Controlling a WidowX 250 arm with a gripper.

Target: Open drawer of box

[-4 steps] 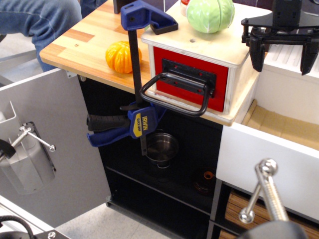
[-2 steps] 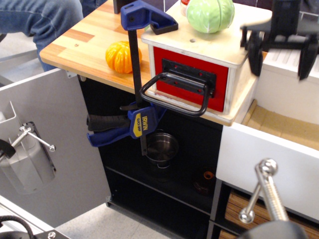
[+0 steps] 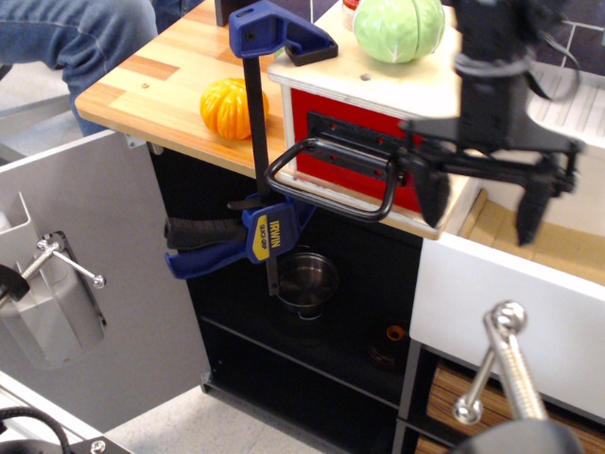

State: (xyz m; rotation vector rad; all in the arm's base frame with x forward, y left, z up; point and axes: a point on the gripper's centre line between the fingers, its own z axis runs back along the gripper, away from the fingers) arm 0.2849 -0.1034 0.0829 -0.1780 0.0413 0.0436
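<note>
The gripper will next open the drawer of the box [image 3: 397,80], so it will take hold of the red-fronted drawer by its black loop handle [image 3: 331,184].
The cream plywood box [image 3: 397,80] sits on the wooden counter, held down by a blue clamp. Its drawer [image 3: 354,132] with the red front looks shut, and its large black loop handle [image 3: 331,184] hangs out toward the camera. My gripper [image 3: 480,222] is open, fingers pointing down, in front of the box's right corner and to the right of the handle. It covers the right edge of the red front. It holds nothing.
A blue IRWIN bar clamp [image 3: 255,142] pins the box to the counter edge [image 3: 189,137]. An orange pumpkin [image 3: 227,106] lies to the left, a green cabbage [image 3: 399,26] sits on the box. A white sink [image 3: 510,303] stands at the right. A metal pot [image 3: 307,281] is on the shelf below.
The gripper has come down and to the left, from above the box's right side to in front of its right corner, level with the handle. The drawer has not moved.
</note>
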